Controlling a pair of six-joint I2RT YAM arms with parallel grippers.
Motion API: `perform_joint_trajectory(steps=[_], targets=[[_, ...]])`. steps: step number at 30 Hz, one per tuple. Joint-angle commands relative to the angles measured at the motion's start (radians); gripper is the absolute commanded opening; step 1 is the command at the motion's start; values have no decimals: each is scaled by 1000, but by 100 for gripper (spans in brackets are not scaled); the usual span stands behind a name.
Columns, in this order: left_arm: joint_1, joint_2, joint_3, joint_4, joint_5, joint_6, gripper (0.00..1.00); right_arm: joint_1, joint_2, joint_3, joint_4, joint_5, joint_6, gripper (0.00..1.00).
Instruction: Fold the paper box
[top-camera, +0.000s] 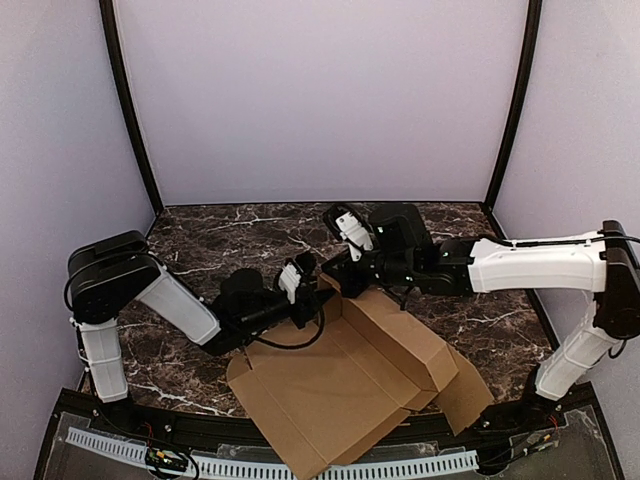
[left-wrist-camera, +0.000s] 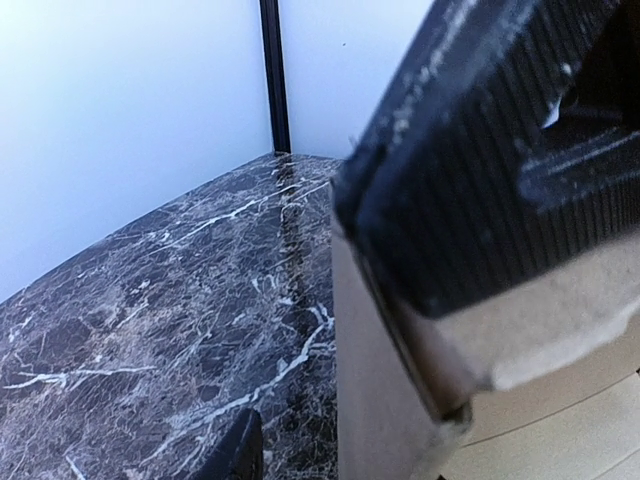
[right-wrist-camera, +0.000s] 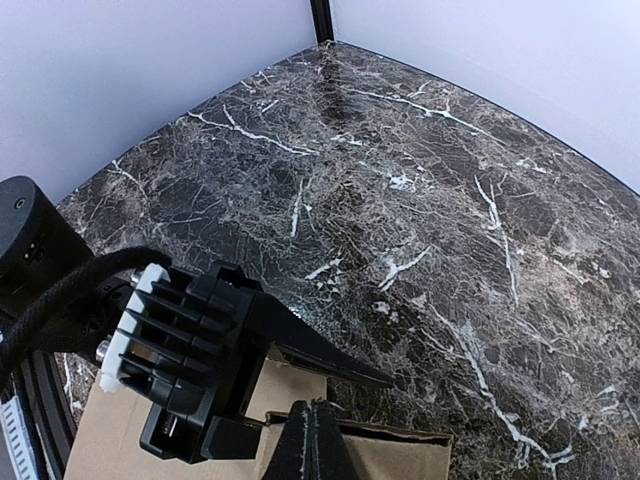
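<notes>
My left gripper grabs the upright flap at the box's far corner (top-camera: 329, 297) (left-wrist-camera: 388, 437) next. This keeps that corner folded and leaves my right gripper free to fold.
The paper box (top-camera: 330, 385) is a plain brown cardboard sheet lying at the near middle of the table, with one long wall (top-camera: 400, 335) folded up. Both grippers meet at its far corner. My left gripper (top-camera: 306, 290) is open and straddles an upright flap (left-wrist-camera: 375, 390); one of its fingers (right-wrist-camera: 320, 352) lies outside the flap. My right gripper (right-wrist-camera: 315, 412) is shut, its fingertips together at the top edge of the cardboard wall (right-wrist-camera: 400, 455). In the left wrist view its black body (left-wrist-camera: 480, 150) sits over the flap.
The dark marble table (top-camera: 250, 235) is enclosed by pale walls with black corner posts (top-camera: 130, 120). A perforated white strip (top-camera: 330, 468) runs along the near edge, and the cardboard overhangs it.
</notes>
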Motion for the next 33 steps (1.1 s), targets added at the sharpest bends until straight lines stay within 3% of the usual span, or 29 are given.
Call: perform_joint_trajectory(steps=[1, 13, 16, 19, 21, 32, 33], targets=[[0, 26, 29, 53, 59, -42, 36, 10, -8, -52, -125, -5, 21, 0], [1, 101, 61, 110, 104, -114, 32, 11, -36, -70, -124, -5, 34, 0], [0, 110, 84, 102, 114, -121, 25, 9, -39, -75, -126, -5, 37, 0], [0, 113, 104, 89, 118, -119, 6, 11, -44, -80, -126, -2, 39, 0], [0, 114, 110, 85, 119, -118, 1, 10, -48, -81, -128, -2, 41, 0], [0, 85, 83, 95, 50, -107, 1, 10, -78, -80, -132, 5, 43, 0], [0, 77, 81, 88, 24, -105, 1, 11, -85, -75, -136, 9, 43, 4]])
